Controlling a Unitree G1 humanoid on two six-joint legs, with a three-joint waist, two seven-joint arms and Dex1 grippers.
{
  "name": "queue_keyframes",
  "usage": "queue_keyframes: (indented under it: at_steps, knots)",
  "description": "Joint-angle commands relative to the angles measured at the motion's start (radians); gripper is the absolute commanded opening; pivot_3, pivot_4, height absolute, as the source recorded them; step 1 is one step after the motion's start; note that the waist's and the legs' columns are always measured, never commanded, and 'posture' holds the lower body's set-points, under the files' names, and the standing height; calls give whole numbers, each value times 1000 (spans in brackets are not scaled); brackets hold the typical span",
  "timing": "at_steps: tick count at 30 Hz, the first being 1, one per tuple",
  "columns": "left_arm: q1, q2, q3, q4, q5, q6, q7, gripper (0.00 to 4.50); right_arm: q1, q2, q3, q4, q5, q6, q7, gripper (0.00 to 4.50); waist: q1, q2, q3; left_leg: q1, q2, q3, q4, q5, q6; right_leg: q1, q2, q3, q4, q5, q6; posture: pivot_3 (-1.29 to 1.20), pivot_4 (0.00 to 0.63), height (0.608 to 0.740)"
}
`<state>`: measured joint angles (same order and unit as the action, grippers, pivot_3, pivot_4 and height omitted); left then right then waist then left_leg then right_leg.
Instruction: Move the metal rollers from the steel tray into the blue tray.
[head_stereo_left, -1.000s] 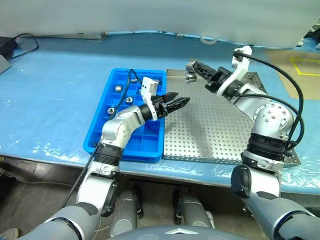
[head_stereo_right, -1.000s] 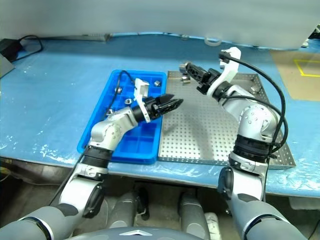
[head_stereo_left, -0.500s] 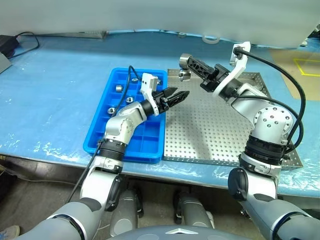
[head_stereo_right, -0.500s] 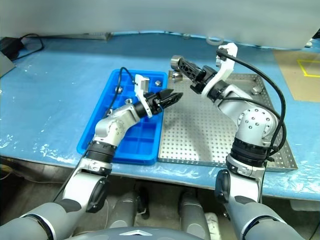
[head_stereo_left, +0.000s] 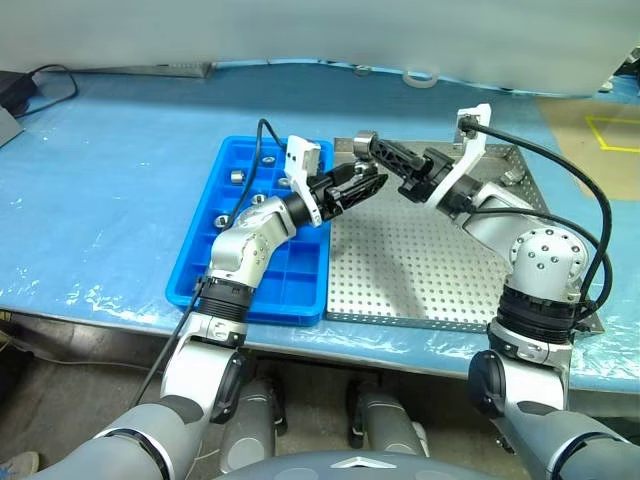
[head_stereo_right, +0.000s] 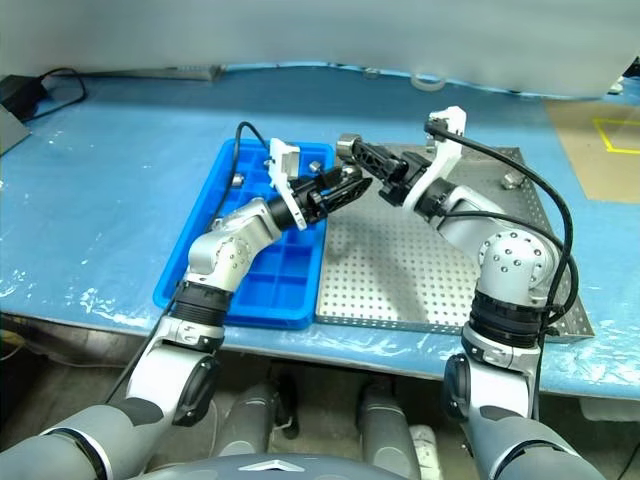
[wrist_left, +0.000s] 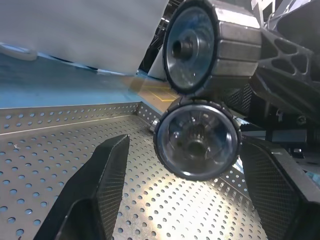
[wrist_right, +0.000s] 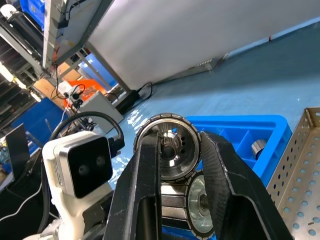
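Observation:
My left gripper is ready to close on the lower roller. My fingers are on either side of the roller in the left wrist view, so they would hold the roller if I closed now.
My right gripper (head_stereo_left: 367, 142) is shut on a metal roller (head_stereo_left: 364, 140), held in the air over the far-left corner of the steel tray (head_stereo_left: 420, 270). A second roller (wrist_left: 196, 138) hangs touching the underside of the first (wrist_left: 192, 45). It sits between the fingers (wrist_left: 97, 195) of my left gripper (head_stereo_left: 376, 182), which is open and not touching it. The blue tray (head_stereo_left: 200, 262) lies left of the steel tray, with several rollers (head_stereo_left: 237, 176) in its far compartments. One more roller (head_stereo_right: 513, 180) lies at the steel tray's far right.
The table is covered in blue film. A white tape ring (head_stereo_left: 418, 78) lies at the back. A black cable and box (head_stereo_left: 15, 90) sit at the far left. Brown board with yellow tape (head_stereo_left: 600, 130) is at the right.
My right gripper has carried its roller left and nearer, from the tray's far edge towards the left gripper. The left gripper has risen until its open fingers flank the hanging roller.

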<state>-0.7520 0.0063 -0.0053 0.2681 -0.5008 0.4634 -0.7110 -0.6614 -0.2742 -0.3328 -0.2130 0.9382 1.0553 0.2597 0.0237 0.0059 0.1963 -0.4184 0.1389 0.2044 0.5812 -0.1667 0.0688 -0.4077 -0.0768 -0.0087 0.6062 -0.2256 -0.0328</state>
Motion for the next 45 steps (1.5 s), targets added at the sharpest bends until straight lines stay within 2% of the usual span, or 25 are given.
queue_keyframes:
  at_steps: [1,6,9,13,31,38,45]
  knots:
    - [-30,-8,9,0,6,-32,9,3587,-5,-18,3,-59,32,-22,12,747,0,0,0,0,0,0,0,0,0,0,0,0,0,0,0,-220,150,740]
    - [-39,-24,21,20,3,-55,23,3587,-1,-27,6,-63,39,-23,9,747,0,0,0,0,0,0,0,0,0,0,0,0,0,0,0,-228,150,740]
    - [-38,-27,18,22,-3,-58,10,3015,0,-32,8,-62,37,-25,6,747,-1,0,0,0,0,0,0,0,0,0,0,0,0,0,0,-231,150,740]
    - [-44,-33,24,25,-2,-49,28,1737,2,-38,9,-63,35,-30,2,747,-1,0,0,0,0,0,0,0,1,0,0,0,0,0,0,-233,150,740]
    - [-16,4,7,-27,-8,-5,12,1713,-5,-69,44,-26,-30,-85,4,747,-1,0,0,0,0,0,0,0,1,0,0,0,0,0,0,-205,150,740]
    - [8,21,-3,-66,-6,12,26,1713,-50,-71,112,32,-224,-233,-45,747,0,0,0,0,0,0,0,1,0,0,0,0,0,0,0,-193,150,740]
    - [26,60,12,-92,-12,27,29,1713,-56,-77,108,76,-272,-262,-27,747,-1,0,0,0,0,0,0,1,1,0,0,0,0,0,0,-187,150,740]
